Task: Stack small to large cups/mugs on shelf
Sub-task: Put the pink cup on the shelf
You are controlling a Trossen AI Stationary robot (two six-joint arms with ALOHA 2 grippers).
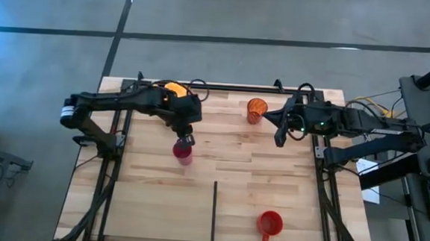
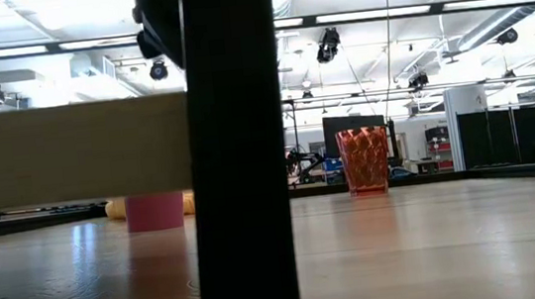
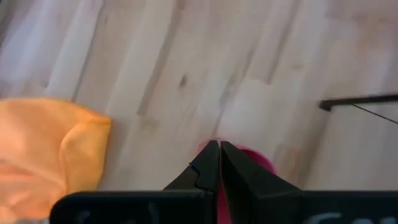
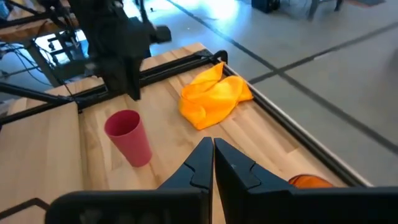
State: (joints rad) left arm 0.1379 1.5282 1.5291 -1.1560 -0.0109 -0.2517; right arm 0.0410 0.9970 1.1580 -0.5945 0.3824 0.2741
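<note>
I should stack the magenta cup on the shelf, so I should grab it by its rim (image 3: 249, 149) with my left gripper next.
A small magenta cup (image 1: 182, 152) stands upright on the table left of centre; it also shows in the low view (image 2: 154, 211) and the right wrist view (image 4: 129, 137). My left gripper (image 1: 186, 137) is shut just above it (image 3: 219, 149), and the right wrist view shows a gap between the two. The see-through orange tumbler (image 1: 257, 109) stands upright at the far middle (image 2: 364, 159). My right gripper (image 1: 280, 138) is shut and empty beside the tumbler (image 4: 213, 146). The red mug (image 1: 269, 223) with its handle stands near the front edge.
A yellow-orange cloth (image 1: 173, 88) lies at the far edge behind my left arm (image 4: 214, 96). A thin dark shelf upright (image 1: 214, 212) stands at the front middle; in the low view its post (image 2: 238, 153) and board (image 2: 68, 150) block the left half.
</note>
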